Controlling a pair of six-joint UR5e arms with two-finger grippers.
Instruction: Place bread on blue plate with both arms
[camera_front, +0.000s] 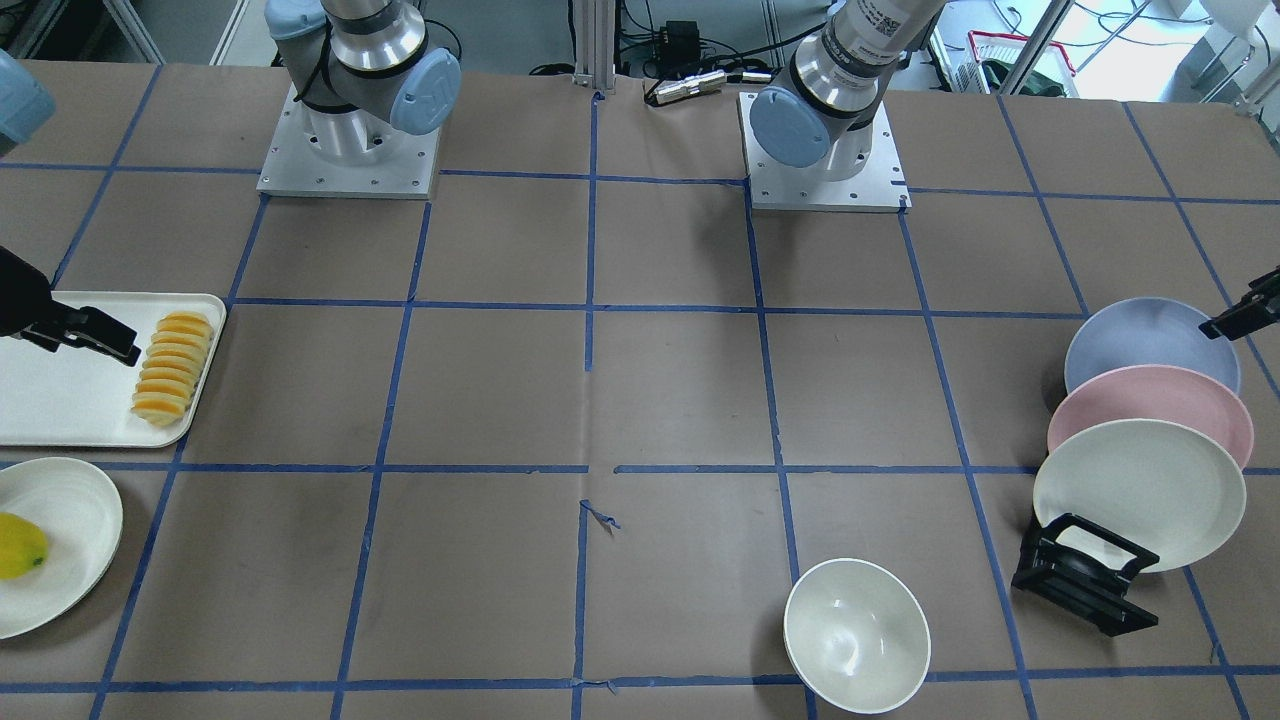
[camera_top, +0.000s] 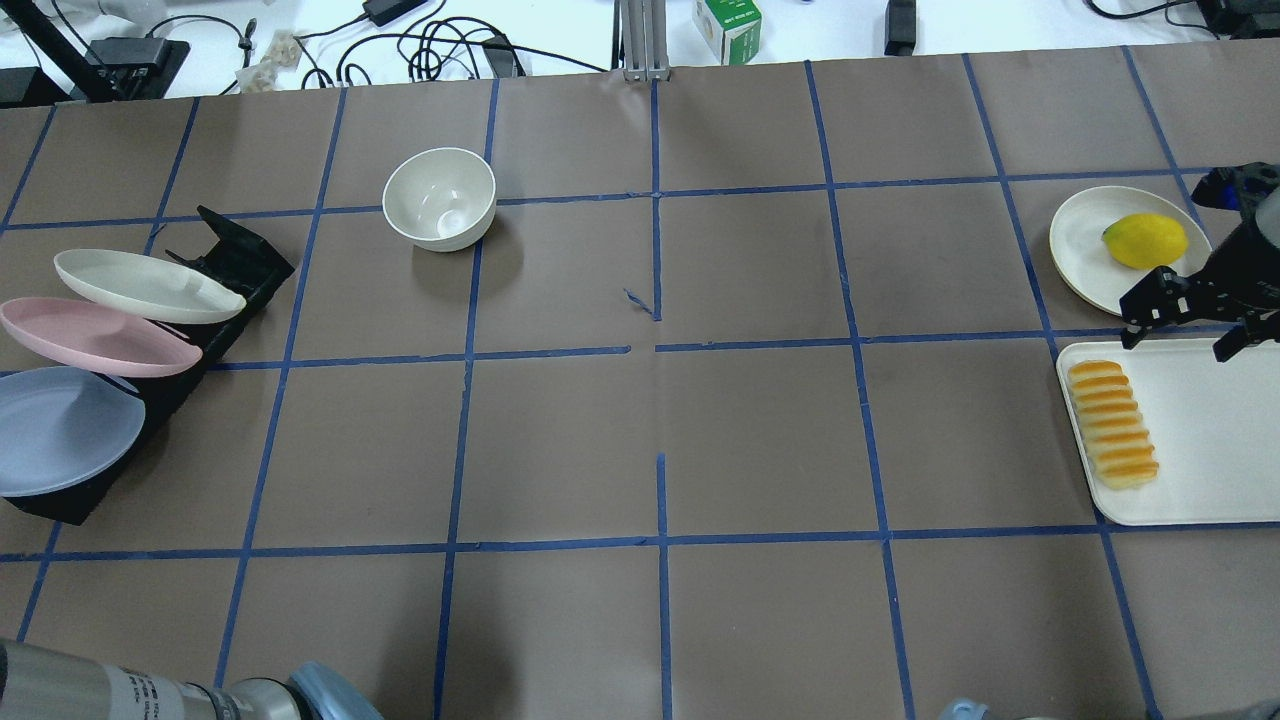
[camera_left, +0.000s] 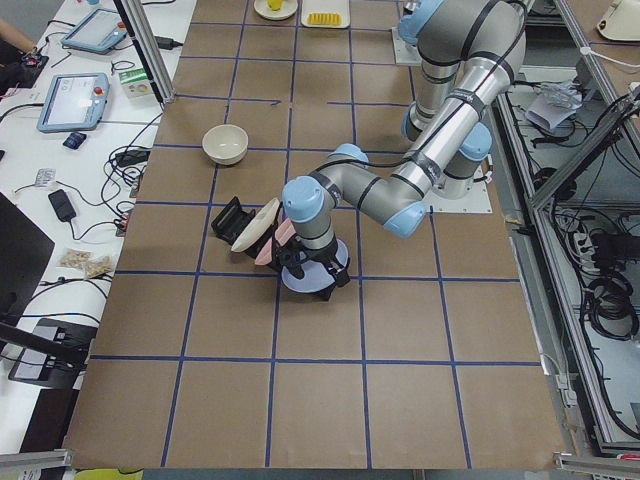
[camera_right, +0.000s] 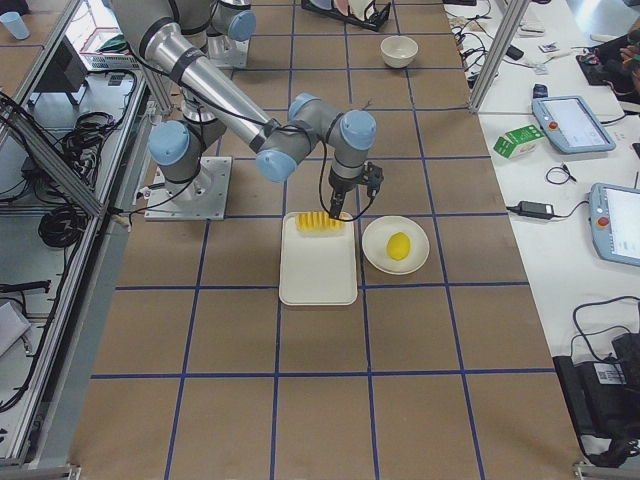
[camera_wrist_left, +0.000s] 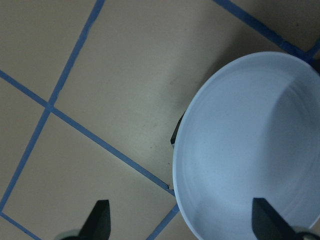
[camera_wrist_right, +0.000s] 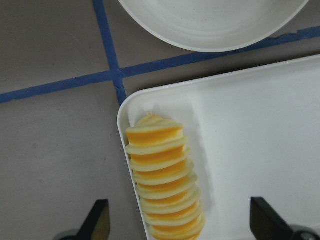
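The bread (camera_front: 172, 366) needs to go on the blue plate (camera_front: 1150, 345), so my right gripper should next grab its ridged middle slices.
The bread (camera_front: 172, 366), a ridged loaf of yellow-orange slices, lies along the inner edge of a white tray (camera_front: 60, 410). My right gripper (camera_wrist_right: 182, 225) hovers open over that tray, the loaf's near end between its fingers in the wrist view; it also shows in the overhead view (camera_top: 1178, 342). The blue plate (camera_front: 1150, 345) leans in a black rack (camera_front: 1080, 580), nearest the robot. My left gripper (camera_wrist_left: 182, 225) is open just above the blue plate (camera_wrist_left: 250, 150), whose rim lies between the fingers. Only its tip (camera_front: 1240, 318) shows in the front view.
A pink plate (camera_front: 1150, 410) and a cream plate (camera_front: 1140, 490) lean in the same rack. A white bowl (camera_front: 856, 635) stands at the table's far side. A lemon (camera_front: 20, 545) lies on a cream plate (camera_front: 70, 500) next to the tray.
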